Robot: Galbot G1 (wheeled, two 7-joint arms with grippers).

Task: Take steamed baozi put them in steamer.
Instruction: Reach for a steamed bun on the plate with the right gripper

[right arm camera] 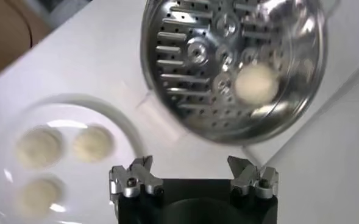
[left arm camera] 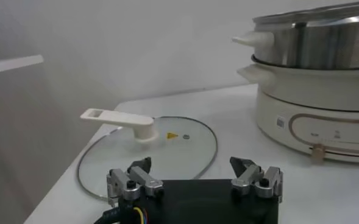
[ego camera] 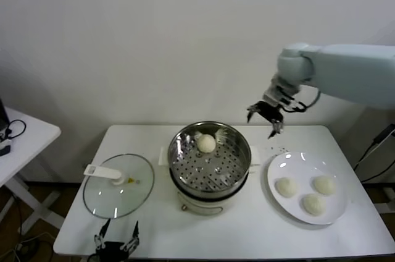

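Note:
Next, my right gripper takes hold of the baozi nearest the steamer (ego camera: 286,186) (right arm camera: 92,143) by its rounded sides to fill the steamer.
One steamed baozi (ego camera: 206,143) (right arm camera: 256,83) lies on the perforated floor of the steamer (ego camera: 237,163) (right arm camera: 173,67), toward its far side. Three more baozi (ego camera: 286,186) (right arm camera: 92,143) rest on the white plate (ego camera: 281,163) (right arm camera: 115,115) at the right. My right gripper (ego camera: 264,121) (right arm camera: 191,167) hangs open and empty in the air, above the table between the steamer's far right rim and the plate. My left gripper (ego camera: 116,236) (left arm camera: 191,165) stays low at the table's front left, open and empty, in front of the glass lid.
A round glass lid (ego camera: 118,185) (left arm camera: 149,149) with a white handle lies flat on the table left of the steamer. The steamer's cream pot base (left arm camera: 313,122) stands to one side of the left gripper. A second small table (ego camera: 24,135) is at the far left.

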